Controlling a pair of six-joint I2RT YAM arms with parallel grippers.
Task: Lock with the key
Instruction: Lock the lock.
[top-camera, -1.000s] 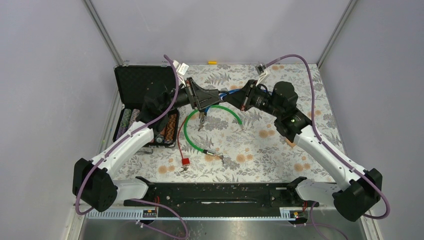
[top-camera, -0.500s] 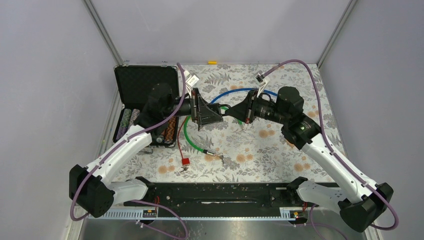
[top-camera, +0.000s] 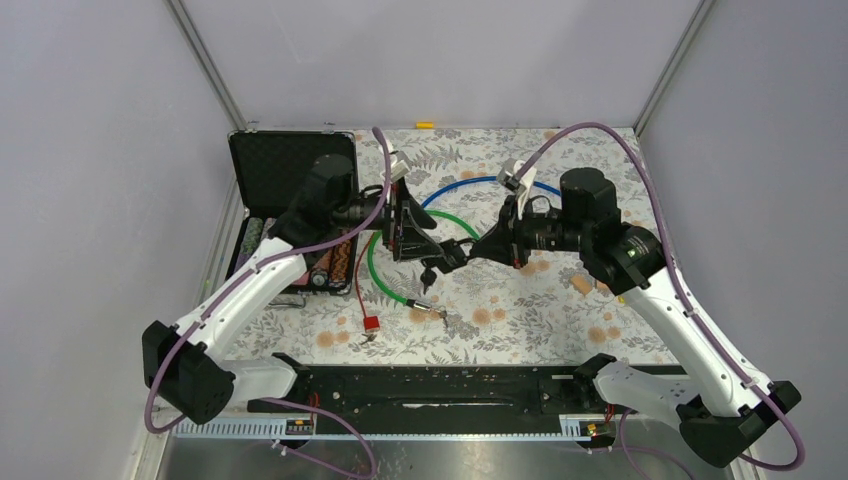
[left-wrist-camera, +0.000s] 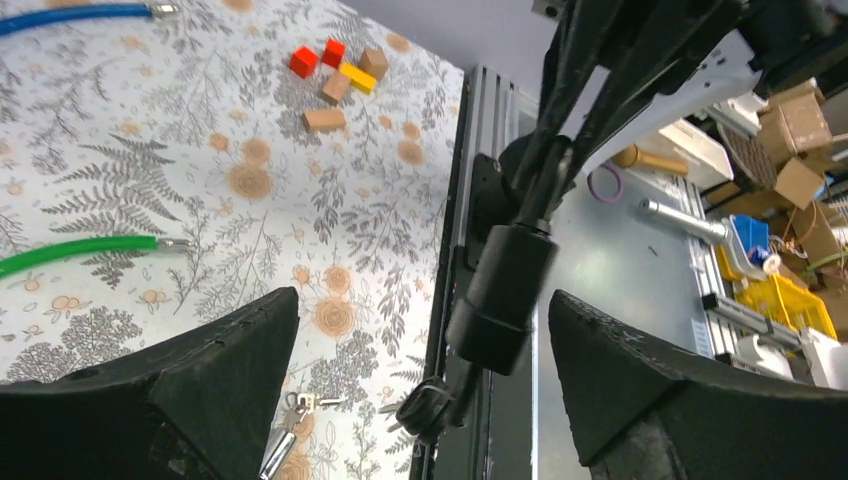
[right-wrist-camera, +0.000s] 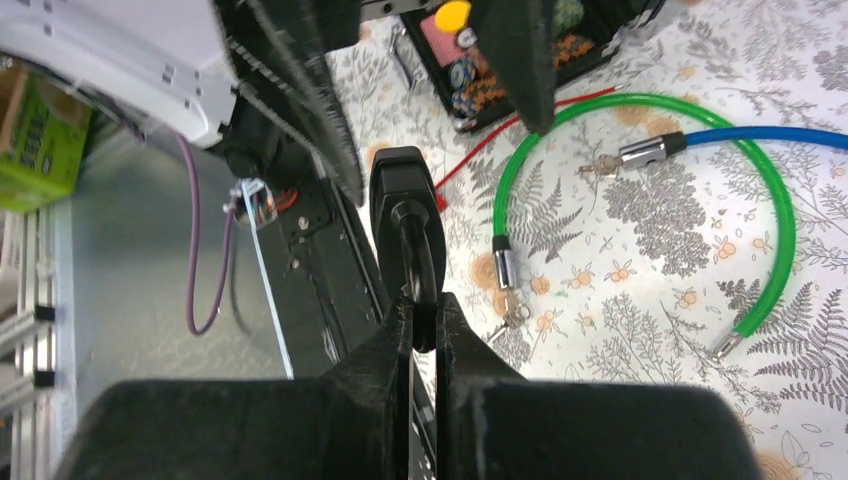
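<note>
My left gripper grabs the padlock by its body (top-camera: 452, 256) (left-wrist-camera: 503, 298) next, so the black-headed key end stays free for my right gripper to turn.
A black padlock (left-wrist-camera: 500, 298) hangs in the air over the middle of the table. My right gripper (right-wrist-camera: 424, 305) is shut on its thin black shackle loop (right-wrist-camera: 420, 262), and the lock body (right-wrist-camera: 403, 190) points away from it. A black-headed key (left-wrist-camera: 428, 408) sticks out of the lock's lower end. My left gripper (left-wrist-camera: 420, 297) is open wide, its two fingers either side of the lock body and clear of it. From above, the lock (top-camera: 441, 257) sits between the left gripper (top-camera: 418, 238) and the right gripper (top-camera: 466, 252).
On the floral cloth lie a green cable lock (top-camera: 392, 288) with a silver end and keys (top-camera: 441, 316), a blue cable (top-camera: 470, 184) and a red cord with a tag (top-camera: 370, 323). An open black case (top-camera: 288, 172) holding poker chips stands at the left. Wooden blocks (left-wrist-camera: 335, 75) lie beyond.
My left gripper has opened wide and let go of the lock. Both grippers have shifted toward the near side, the right one carrying the lock.
</note>
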